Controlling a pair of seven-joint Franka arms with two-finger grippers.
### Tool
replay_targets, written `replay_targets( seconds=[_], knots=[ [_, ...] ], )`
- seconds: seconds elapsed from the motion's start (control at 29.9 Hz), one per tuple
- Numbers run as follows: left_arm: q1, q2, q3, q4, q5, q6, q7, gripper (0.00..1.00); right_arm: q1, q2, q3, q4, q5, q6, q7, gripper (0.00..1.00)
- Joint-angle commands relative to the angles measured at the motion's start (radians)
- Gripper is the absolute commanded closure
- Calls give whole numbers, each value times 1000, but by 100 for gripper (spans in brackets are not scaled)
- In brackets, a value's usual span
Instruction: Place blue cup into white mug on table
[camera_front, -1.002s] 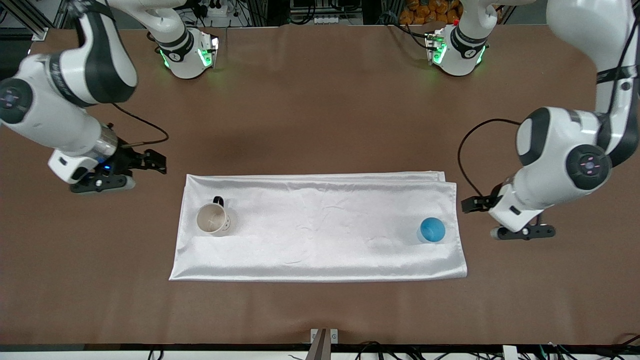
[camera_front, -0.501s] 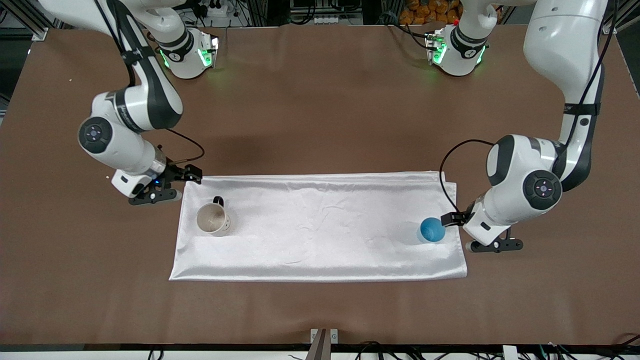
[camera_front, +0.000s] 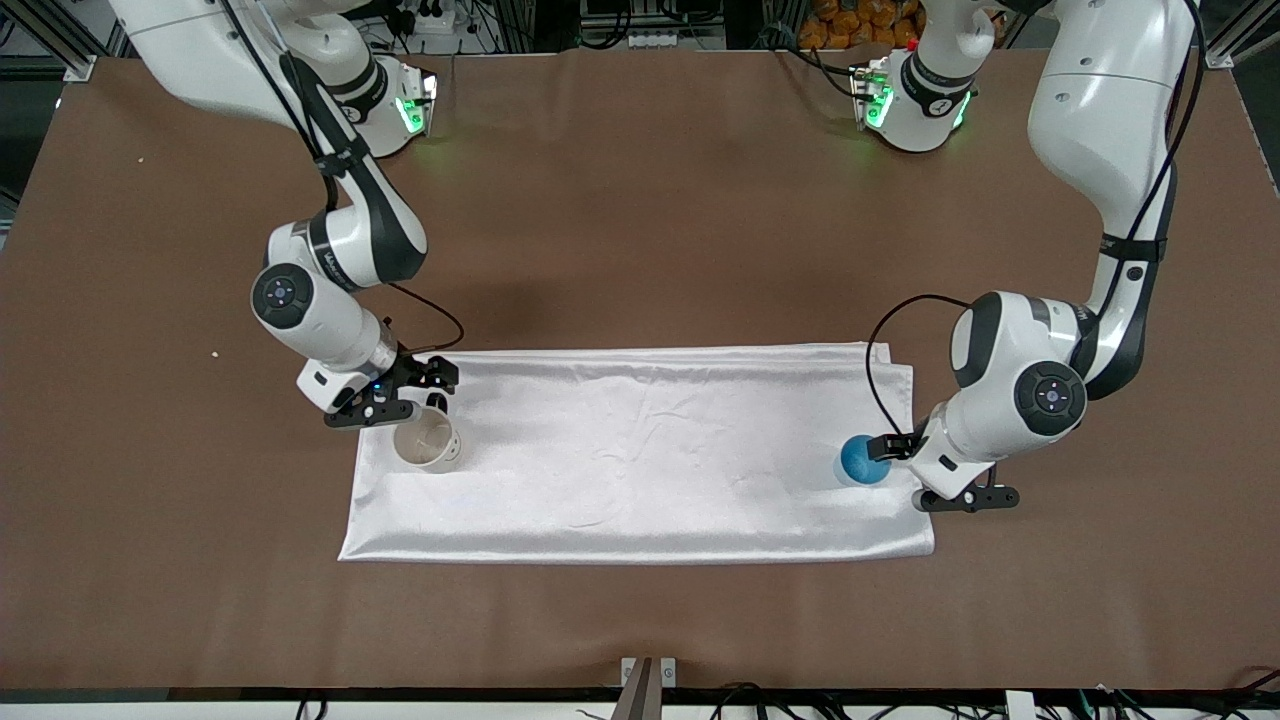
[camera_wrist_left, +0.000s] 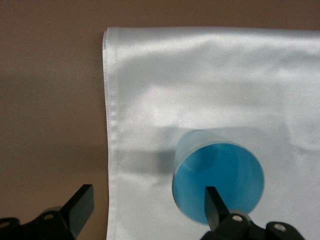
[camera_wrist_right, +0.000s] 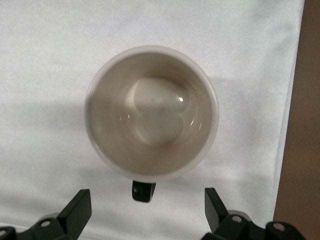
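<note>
My right gripper needs to go outward and slightly down before it closes on the black handle, because only the handle's outer end is between its fingertips in the right wrist view.
The blue cup (camera_front: 862, 460) stands on the white cloth near its edge at the left arm's end; it also shows in the left wrist view (camera_wrist_left: 218, 181). My left gripper (camera_front: 902, 452) is open and low beside the cup, over the cloth's edge (camera_wrist_left: 147, 205), with one finger (camera_wrist_left: 212, 202) against the cup's outline. The white mug (camera_front: 427, 440) stands upright and empty near the right arm's end of the cloth. My right gripper (camera_front: 420, 393) is open just above the mug's black handle (camera_wrist_right: 143, 191), which lies between its fingers (camera_wrist_right: 145, 210). The mug's cream interior (camera_wrist_right: 152, 112) is in full view.
The white satin cloth (camera_front: 640, 450) lies flat on the brown table (camera_front: 640, 200), with both cups on it. The arms' bases (camera_front: 915, 100) stand along the table's edge farthest from the front camera. A small crumb (camera_front: 214, 354) lies on the table at the right arm's end.
Both arms have swung in toward the cloth. The right gripper has come from off the cloth to the mug's handle. The left gripper has closed in on the blue cup.
</note>
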Motion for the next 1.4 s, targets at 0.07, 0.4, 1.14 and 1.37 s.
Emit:
replay_targets(
  seconds=[0.07, 0.4, 1.14, 1.37],
  knots=[
    [-6, 24, 3, 10, -7, 24, -10, 5, 1, 69, -2, 91, 3, -5, 20, 0],
    [-15, 44, 3, 8, -7, 44, -13, 10, 2, 110, -5, 136, 3, 9, 21, 0],
    [-15, 59, 4, 8, -4, 46, -21, 52, 1, 109, -5, 131, -29, 36, 20, 100],
    [-16, 51, 4, 10, -2, 46, -17, 80, 18, 89, -5, 124, -27, 23, 24, 100]
  ],
)
